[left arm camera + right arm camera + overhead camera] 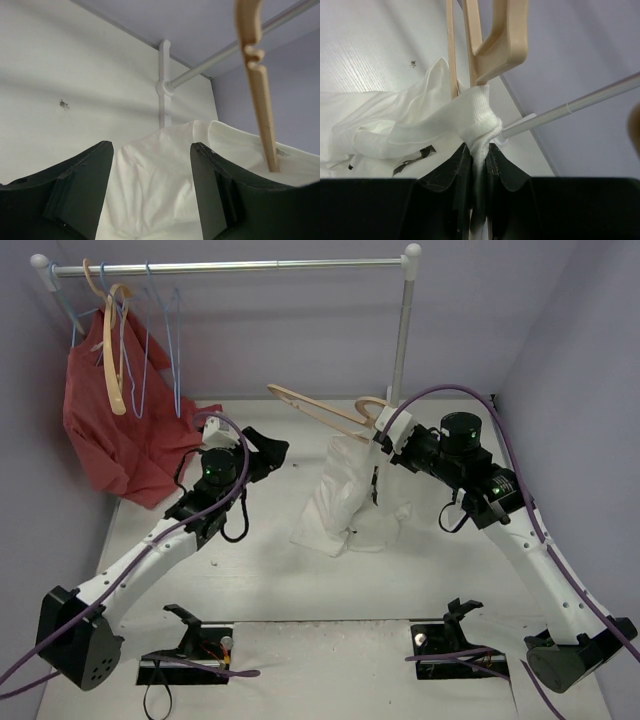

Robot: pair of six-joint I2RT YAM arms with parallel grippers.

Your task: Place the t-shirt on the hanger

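Observation:
My left gripper is across from my right gripper and needs to grab the t-shirt [350, 495] next by its loose neck edge, to stretch the t-shirt over the hanger's arm.
The white t-shirt [350, 495] hangs bunched from my right gripper [382, 440] down to the table. In the right wrist view, that gripper [479, 152] is shut on the shirt's ribbed collar [480, 112]. The tan wooden hanger [318, 410] tilts above the shirt. One hanger arm [452, 55] runs down into the neck opening, and the hook [502, 40] rises beside the collar. My left gripper [262, 452] is open, left of the shirt and apart from it. Between its fingers [85, 185] I see the t-shirt [155, 175] and, at the right, the hanger [260, 90].
A clothes rack rail [230, 267] spans the back on a white post [402, 330]. At its left hang a red garment [110, 430], thin blue wire hangers [165, 340] and a cream hanger [110, 360]. Walls close in on both sides.

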